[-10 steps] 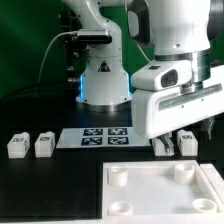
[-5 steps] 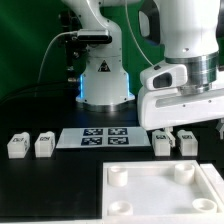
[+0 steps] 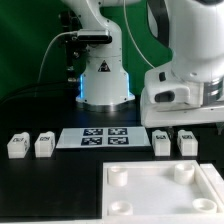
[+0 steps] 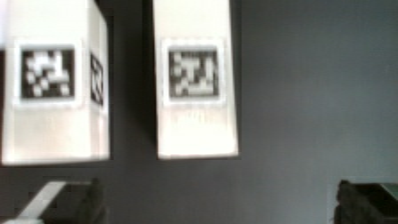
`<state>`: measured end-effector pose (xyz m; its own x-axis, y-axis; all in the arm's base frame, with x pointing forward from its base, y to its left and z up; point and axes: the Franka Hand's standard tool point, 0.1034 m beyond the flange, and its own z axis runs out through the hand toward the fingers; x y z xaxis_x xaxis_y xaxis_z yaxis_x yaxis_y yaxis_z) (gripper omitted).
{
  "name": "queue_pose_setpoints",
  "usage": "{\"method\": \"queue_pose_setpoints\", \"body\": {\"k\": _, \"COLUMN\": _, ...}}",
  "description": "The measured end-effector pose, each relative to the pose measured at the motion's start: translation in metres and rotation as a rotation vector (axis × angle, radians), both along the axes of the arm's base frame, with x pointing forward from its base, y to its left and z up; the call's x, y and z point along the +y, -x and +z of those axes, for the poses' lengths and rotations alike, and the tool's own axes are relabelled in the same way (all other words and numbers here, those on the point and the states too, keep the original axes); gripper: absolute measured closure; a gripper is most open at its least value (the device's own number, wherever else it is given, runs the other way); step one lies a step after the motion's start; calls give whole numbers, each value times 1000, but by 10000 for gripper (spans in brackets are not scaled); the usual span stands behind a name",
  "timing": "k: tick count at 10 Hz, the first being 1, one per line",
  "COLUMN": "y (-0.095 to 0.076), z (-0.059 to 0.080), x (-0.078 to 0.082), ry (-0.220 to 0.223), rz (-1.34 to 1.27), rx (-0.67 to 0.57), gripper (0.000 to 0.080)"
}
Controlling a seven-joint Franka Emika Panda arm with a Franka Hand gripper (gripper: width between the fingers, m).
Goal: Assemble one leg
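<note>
I need to lower my gripper about 3 cm and move it about 3 cm toward the tagged leg (image 3: 161,143) before it closes on the leg, because its fingers are still a little too high and beyond the leg's near end, and would miss if they closed now.
Four small white legs with tags lie on the black table. Two are at the exterior view's left (image 3: 17,145) (image 3: 44,144). Two are at its right (image 3: 163,141) (image 3: 187,141). The arm's big white hand (image 3: 185,95) hangs just above the right pair. The wrist view shows two legs side by side, tags up: one (image 4: 54,85) and the other (image 4: 196,85). My gripper (image 4: 214,204) is open and empty. Its dark fingertips (image 4: 63,205) show at the picture's edge, apart from both legs.
The large white square panel (image 3: 165,190) with round corner sockets lies at the front right. The marker board (image 3: 97,137) lies in the middle, in front of the robot's base (image 3: 103,80). Black table surface lies between the left legs and the panel.
The hand has moved toward the exterior view's right and risen slightly, so both right legs now show in full. No leg has moved.
</note>
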<state>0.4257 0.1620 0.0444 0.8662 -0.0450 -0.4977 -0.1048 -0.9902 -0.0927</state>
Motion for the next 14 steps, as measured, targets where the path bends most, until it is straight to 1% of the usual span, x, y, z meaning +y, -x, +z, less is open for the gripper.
{"method": "queue_pose_setpoints", "body": {"k": 2, "y": 4, "z": -2, "x": 2, "ry": -3, "rz": 13, "rx": 222, "gripper": 151}}
{"method": "queue_pose_setpoints", "body": {"k": 3, "y": -1, "z": -8, "x": 2, "ry": -20, "rz": 30, "rx": 234, "gripper": 151}}
{"method": "queue_pose_setpoints", "body": {"k": 5, "y": 2, "z": -8, "x": 2, "ry": -19, "rz": 32, "rx": 255, "gripper": 151}}
{"method": "queue_pose_setpoints", "body": {"k": 8, "y": 17, "z": -15, "x": 8, "ry": 0, "rz": 30, "rx": 285, "gripper": 151}}
{"method": "queue_pose_setpoints", "body": {"k": 10, "y": 21, "z": -18, "x": 11, "ry": 7, "rz": 29, "rx": 294, "gripper": 151}}
{"method": "queue_pose_setpoints", "body": {"k": 14, "y": 27, "z": -31, "x": 8, "ry": 13, "rz": 20, "rx": 319, "gripper": 151}}
